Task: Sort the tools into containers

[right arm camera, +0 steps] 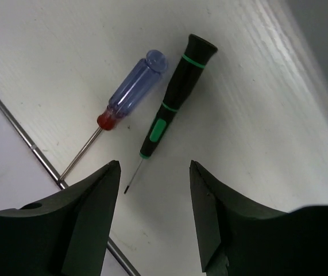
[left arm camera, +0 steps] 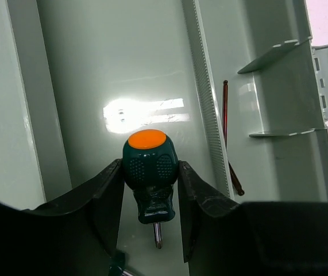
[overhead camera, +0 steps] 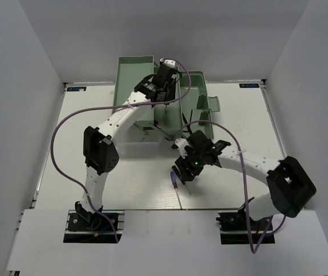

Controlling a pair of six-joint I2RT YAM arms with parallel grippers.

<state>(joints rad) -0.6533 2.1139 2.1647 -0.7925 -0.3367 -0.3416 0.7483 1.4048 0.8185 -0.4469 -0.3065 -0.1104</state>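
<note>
The stubby green-handled screwdriver (left arm camera: 150, 167) is above the tray's flat bottom and would land inside, so it is time for my left gripper to open now.
My left gripper (left arm camera: 150, 190) is shut on a stubby green-handled screwdriver (left arm camera: 150, 167) with an orange cap, holding it over the floor of a mint-green tray (left arm camera: 95, 69). A dark red hex key (left arm camera: 226, 115) lies in the compartment to the right. A second green handle (left arm camera: 116, 269) peeks out below the fingers. My right gripper (right arm camera: 155, 172) is open and empty just above the white table. A blue-handled screwdriver (right arm camera: 132, 89) and a black-handled one (right arm camera: 178, 95) lie side by side just beyond its fingertips. In the top view the left gripper (overhead camera: 159, 95) is over the toolbox (overhead camera: 195, 103) and the right gripper (overhead camera: 182, 171) is by the blue screwdriver (overhead camera: 176, 183).
The toolbox's raised tray (overhead camera: 135, 72) stands at the back centre. A metal seam (right arm camera: 37, 155) crosses the table left of the right fingers. White walls close in the table on three sides.
</note>
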